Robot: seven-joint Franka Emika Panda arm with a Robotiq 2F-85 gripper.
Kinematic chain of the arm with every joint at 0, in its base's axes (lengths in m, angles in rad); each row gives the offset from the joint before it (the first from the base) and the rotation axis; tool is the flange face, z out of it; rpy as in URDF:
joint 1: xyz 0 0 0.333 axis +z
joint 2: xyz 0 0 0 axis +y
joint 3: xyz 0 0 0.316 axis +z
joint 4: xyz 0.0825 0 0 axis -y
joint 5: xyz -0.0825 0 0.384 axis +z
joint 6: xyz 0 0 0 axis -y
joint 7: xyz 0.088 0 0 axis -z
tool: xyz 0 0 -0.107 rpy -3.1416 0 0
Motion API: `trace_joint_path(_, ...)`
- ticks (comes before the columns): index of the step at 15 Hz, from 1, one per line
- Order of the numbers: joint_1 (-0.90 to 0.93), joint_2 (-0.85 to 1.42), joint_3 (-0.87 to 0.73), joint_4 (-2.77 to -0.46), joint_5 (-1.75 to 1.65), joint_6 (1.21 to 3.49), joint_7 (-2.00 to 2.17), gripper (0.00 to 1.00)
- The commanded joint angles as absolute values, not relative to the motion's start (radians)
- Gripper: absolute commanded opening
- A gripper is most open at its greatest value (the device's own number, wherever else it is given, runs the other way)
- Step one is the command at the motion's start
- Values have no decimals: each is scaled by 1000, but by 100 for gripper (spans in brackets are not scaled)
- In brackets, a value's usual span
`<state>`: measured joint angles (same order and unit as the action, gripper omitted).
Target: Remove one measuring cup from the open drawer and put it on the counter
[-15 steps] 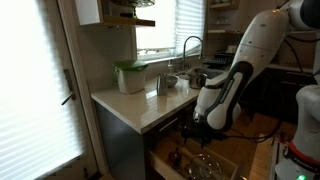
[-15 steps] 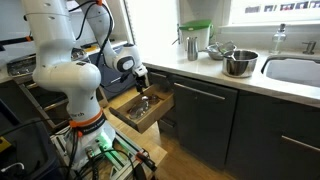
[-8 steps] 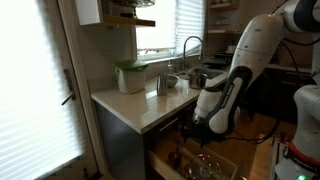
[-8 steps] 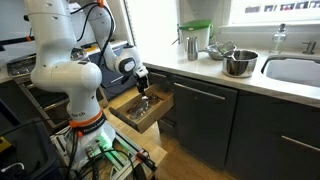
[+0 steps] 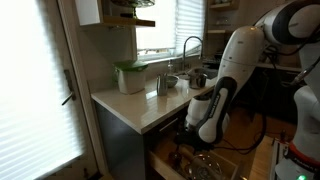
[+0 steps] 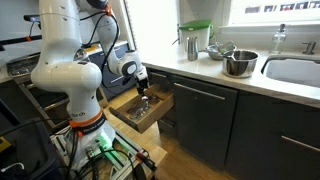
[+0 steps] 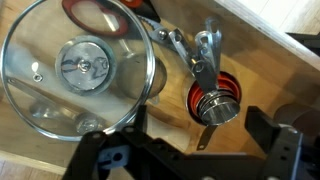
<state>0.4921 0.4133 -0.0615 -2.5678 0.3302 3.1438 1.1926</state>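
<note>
My gripper grabs the top steel measuring cup by its handle next, away from the other cups' handles, to lift it alone onto the counter.
In the wrist view a nested stack of measuring cups (image 7: pixel 215 103), steel inside red, lies on the light wooden floor of the open drawer (image 7: pixel 250 50). Their steel handles (image 7: pixel 205 50) point toward the top of the view. My gripper (image 7: pixel 200 135) is open just above the stack, one finger on each side, holding nothing. A large glass lid (image 7: pixel 80 70) lies left of the cups. In both exterior views the gripper (image 5: pixel 186 135) (image 6: pixel 143 96) hangs over the drawer (image 5: pixel 215 165) (image 6: pixel 135 115), below the cream counter (image 5: pixel 140 105) (image 6: pixel 225 75). In both, the cups show as a small steel and red item there.
On the counter stand a steel tumbler (image 5: pixel 160 84) (image 6: pixel 191 46), a white tub with green lid (image 5: pixel 129 76) (image 6: pixel 197 38) and a steel bowl (image 6: pixel 240 63) beside the sink (image 6: pixel 295 70). A red-rimmed item (image 7: pixel 95 15) lies at the drawer's far side.
The arm has leaned further over the drawer and the gripper has sunk a little toward it. Nothing has been grasped.
</note>
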Motion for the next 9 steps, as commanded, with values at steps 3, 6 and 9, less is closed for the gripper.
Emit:
trace_joint_path(3,492,473,-72,-2527,338,3155,1243,100)
trace_joint_path(6,521,515,-111,-2495,368,3163,1302,100)
trace_joint_path(9,500,533,-119,-2493,394,3160,1359,100)
